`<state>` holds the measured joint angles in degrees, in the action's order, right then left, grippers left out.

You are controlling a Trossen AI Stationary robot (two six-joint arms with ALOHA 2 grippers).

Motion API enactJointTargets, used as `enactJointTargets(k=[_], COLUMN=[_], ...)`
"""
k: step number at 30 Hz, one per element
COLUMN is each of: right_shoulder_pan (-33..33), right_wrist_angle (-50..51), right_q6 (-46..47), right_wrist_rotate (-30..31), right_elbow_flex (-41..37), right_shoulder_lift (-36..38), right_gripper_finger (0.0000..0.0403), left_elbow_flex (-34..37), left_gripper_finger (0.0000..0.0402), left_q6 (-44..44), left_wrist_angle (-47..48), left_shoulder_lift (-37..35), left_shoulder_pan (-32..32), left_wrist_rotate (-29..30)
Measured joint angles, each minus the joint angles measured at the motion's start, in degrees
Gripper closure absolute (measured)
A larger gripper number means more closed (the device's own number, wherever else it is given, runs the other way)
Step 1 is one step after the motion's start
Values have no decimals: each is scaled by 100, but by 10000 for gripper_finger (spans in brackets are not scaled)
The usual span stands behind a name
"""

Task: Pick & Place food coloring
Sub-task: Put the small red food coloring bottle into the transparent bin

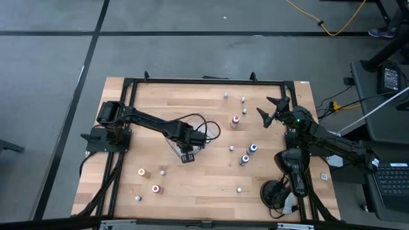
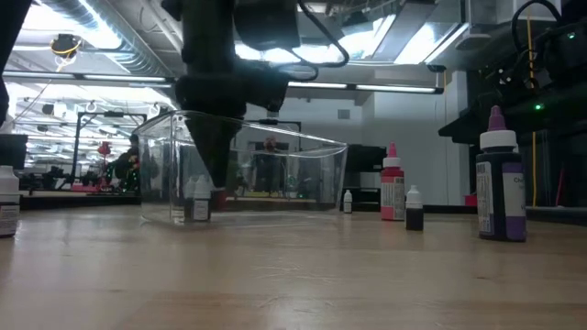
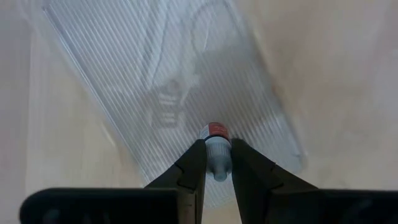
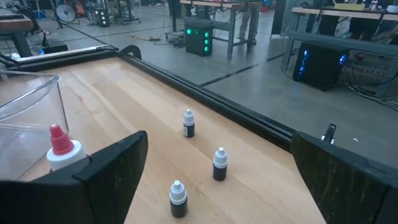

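Note:
The bottle's red end is over the ribbed bottom inside the tray, so it is time to open my left gripper now, and the bottle would remain in the tray.
My left gripper (image 1: pixel 187 153) reaches down inside the clear plastic tray (image 1: pixel 176 131), shut on a tiny food coloring bottle (image 3: pixel 216 149) with a pale cap and a red body. In the low view its fingers (image 2: pixel 213 170) stand in the tray (image 2: pixel 303 174) around the bottle (image 2: pixel 198 209). Several more bottles stand upright on the table: a red one (image 1: pixel 235 121), two blue ones (image 1: pixel 253 148) (image 1: pixel 245 160), an orange one (image 1: pixel 143 172) and another red one (image 1: pixel 156 189). My right gripper (image 1: pixel 271 110) waits wide open and empty at the far right. My left gripper pinches the bottle's pale part (image 3: pixel 216 163) between its two fingers, which come from above, pointing down. The bottle lies along the fingers, its red end (image 3: pixel 216 130) pointing at the tray's ribbed floor. I cannot tell whether it touches the floor.
Small pale bottles stand at the far right (image 1: pixel 225 96) (image 1: pixel 243 100), mid-table (image 1: pixel 231 148) and near the front (image 1: pixel 137 198) (image 1: pixel 239 189). The right wrist view shows three dark bottles (image 4: pixel 188 123) (image 4: pixel 219 165) (image 4: pixel 178 199) and a red-capped one (image 4: pixel 61 149). A black frame (image 1: pixel 204 82) rims the table.

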<state>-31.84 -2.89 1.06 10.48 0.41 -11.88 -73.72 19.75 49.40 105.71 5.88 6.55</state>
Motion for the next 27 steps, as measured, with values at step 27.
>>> enactJointTargets(k=[27], right_shoulder_pan=[0], right_wrist_angle=[1], right_q6=[1], right_wrist_rotate=[0], right_elbow_flex=[0], right_shoulder_lift=[0], right_gripper_finger=[8], left_elbow_flex=[-104], left_gripper_finger=[277], left_q6=[-104], left_wrist_angle=[87], left_shoulder_lift=[4], left_shoulder_pan=[-131], left_wrist_rotate=[-118])
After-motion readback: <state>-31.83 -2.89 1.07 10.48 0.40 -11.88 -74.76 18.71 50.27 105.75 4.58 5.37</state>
